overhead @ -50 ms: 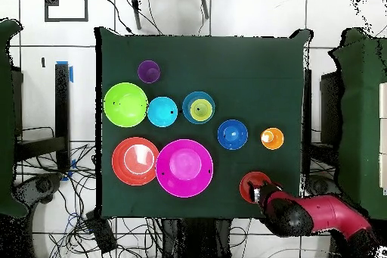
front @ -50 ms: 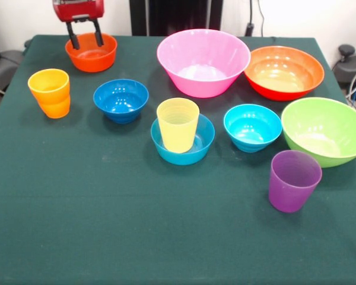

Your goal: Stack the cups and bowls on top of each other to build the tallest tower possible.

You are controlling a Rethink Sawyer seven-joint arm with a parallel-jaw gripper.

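My gripper needs to grab the small orange-red bowl next by one side of its thin rim; its opening is wider than my open fingers.
The tower stands mid-table: a pale yellow cup (front @ -50 ms: 177, 124) (overhead @ -50 ms: 200, 108) upright in a mid-blue small bowl (front @ -50 ms: 193, 148) (overhead @ -50 ms: 189, 104). My gripper (front @ -50 ms: 86, 37) (overhead @ -50 ms: 259, 192) hangs open over the small orange-red bowl (front @ -50 ms: 92, 56) (overhead @ -50 ms: 250, 183) at the far left of the front view, its two black fingers above the bowl's rim and holding nothing. An orange cup (front @ -50 ms: 50, 92) (overhead @ -50 ms: 272, 138), a dark blue small bowl (front @ -50 ms: 121, 100) (overhead @ -50 ms: 232, 135), a cyan small bowl (front @ -50 ms: 253, 127) (overhead @ -50 ms: 162, 111) and a purple cup (front @ -50 ms: 293, 180) (overhead @ -50 ms: 148, 71) stand apart on the cloth.
Three large bowls sit at the right of the front view: pink (front @ -50 ms: 203, 61) (overhead @ -50 ms: 184, 167), orange-red (front @ -50 ms: 283, 72) (overhead @ -50 ms: 135, 160) and lime green (front @ -50 ms: 325, 130) (overhead @ -50 ms: 125, 104). The green tablecloth (front @ -50 ms: 136, 231) stretches bare toward the near edge. Chairs and cables surround the table.
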